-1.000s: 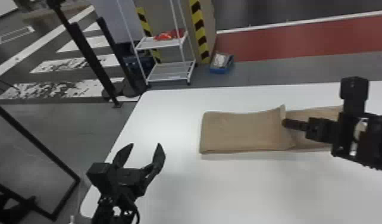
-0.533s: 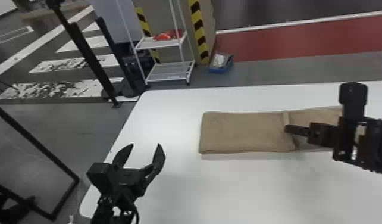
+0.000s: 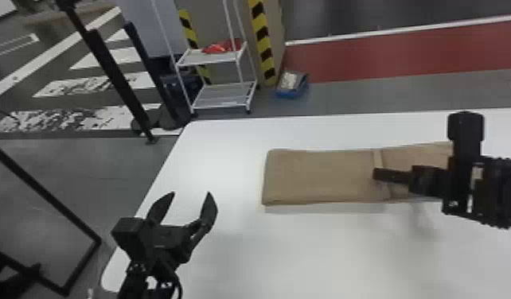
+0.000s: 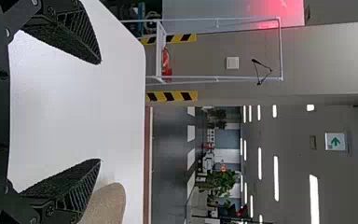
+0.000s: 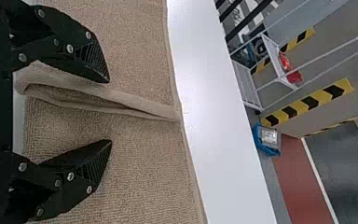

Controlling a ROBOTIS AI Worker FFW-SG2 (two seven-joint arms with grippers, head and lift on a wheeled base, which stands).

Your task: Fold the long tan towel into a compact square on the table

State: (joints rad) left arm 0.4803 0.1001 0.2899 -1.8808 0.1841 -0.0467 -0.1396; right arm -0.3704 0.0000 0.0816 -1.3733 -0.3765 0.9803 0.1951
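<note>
The right gripper grabs the towel by its raised, curled edge (image 3: 379, 168) next, since the layers around that edge (image 3: 318, 176) lie flat.
The tan towel (image 3: 318, 177) lies as a long strip on the white table, its left part a folded layer whose end edge crosses the strip. My right gripper (image 3: 376, 175) is over that edge, coming from the right. In the right wrist view my right gripper (image 5: 109, 111) stands open, the raised, curled edge of the towel (image 5: 135, 103) between its fingers, not gripped. My left gripper (image 3: 193, 195) is parked open at the table's left front, apart from the towel. In the left wrist view the left gripper (image 4: 100, 111) holds nothing, and the towel (image 4: 109, 205) lies beyond one finger.
The white table (image 3: 306, 254) ends at its left edge, near my left gripper. Beyond its far edge stand a white shelf rack (image 3: 223, 59) with a red item on it and a blue box (image 3: 291, 84) on the floor.
The towel's end edge, which stuck up at its far corner a second ago, now lies lower. My right gripper has shifted slightly toward the table's front. The left arm kept still.
</note>
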